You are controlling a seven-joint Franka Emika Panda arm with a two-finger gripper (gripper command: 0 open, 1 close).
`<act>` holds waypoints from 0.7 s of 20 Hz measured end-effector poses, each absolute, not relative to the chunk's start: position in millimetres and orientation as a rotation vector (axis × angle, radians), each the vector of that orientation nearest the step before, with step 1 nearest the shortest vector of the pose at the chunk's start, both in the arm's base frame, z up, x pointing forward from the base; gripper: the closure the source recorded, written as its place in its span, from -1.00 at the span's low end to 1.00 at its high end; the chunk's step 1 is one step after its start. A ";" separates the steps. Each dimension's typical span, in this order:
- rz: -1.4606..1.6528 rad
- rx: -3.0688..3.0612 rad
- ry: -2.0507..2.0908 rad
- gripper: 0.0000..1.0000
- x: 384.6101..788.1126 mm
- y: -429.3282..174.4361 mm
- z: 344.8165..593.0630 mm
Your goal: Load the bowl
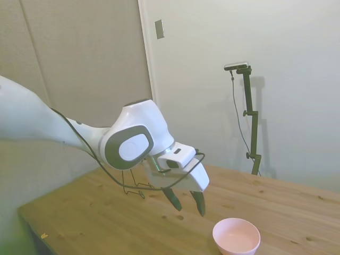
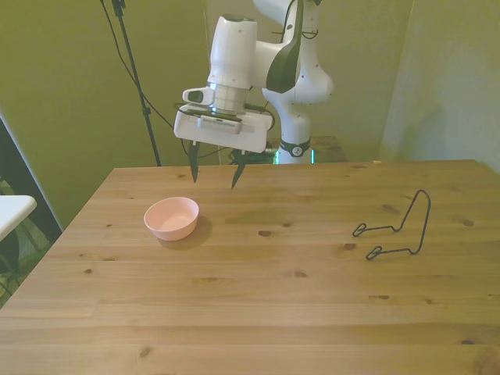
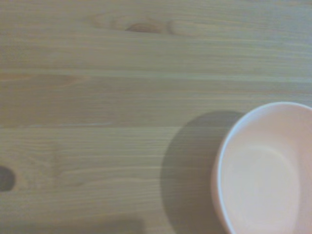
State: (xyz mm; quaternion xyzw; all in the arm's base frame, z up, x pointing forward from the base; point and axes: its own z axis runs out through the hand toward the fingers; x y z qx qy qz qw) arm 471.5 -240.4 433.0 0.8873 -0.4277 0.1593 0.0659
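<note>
My gripper should next grab the bowl [image 1: 236,236] by its thin rim [image 1: 214,230], because the bowl is too wide across for my gripper's fingers.
The small pale pink bowl [image 2: 172,217] stands upright on the wooden table [image 2: 258,297], toward the front view's left; nothing lies in it. It also shows near the bottom of the side view as the bowl [image 1: 236,236] and partly in the wrist view as the bowl [image 3: 265,168]. My gripper [image 2: 214,174] hangs in the air above the table, behind the bowl and slightly toward the front view's right of it. Its two dark fingers point down, spread apart, with nothing between them. In the side view the gripper [image 1: 185,201] hovers just left of the bowl.
A thin black wire stand [image 2: 397,228] sits on the table toward the front view's right, and shows behind the arm in the side view as the wire stand [image 1: 134,187]. A white surface edge [image 2: 12,209] juts in at the front view's far left.
</note>
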 end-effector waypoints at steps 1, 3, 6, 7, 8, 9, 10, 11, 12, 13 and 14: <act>0.484 2.665 -1.307 -1.00 475.4 -246.9 428.6; 0.493 2.642 -1.343 -1.00 484.3 -257.8 421.6; 0.486 2.611 -1.381 -1.00 495.6 -274.3 410.4; 0.478 2.603 -1.388 -1.00 498.7 -279.3 406.4; 0.471 2.598 -1.394 -1.00 501.3 -283.2 402.3; 0.462 2.594 -1.398 -1.00 504.0 -286.2 397.6; 0.452 2.593 -1.399 -1.00 506.2 -287.8 392.6; 0.446 2.593 -1.397 1.00 508.5 -288.5 387.7; 0.442 2.595 -1.395 1.00 510.6 -288.2 382.7; 0.436 2.597 -1.393 1.00 512.4 -287.6 377.6; 0.426 2.598 -1.392 1.00 513.7 -287.2 372.7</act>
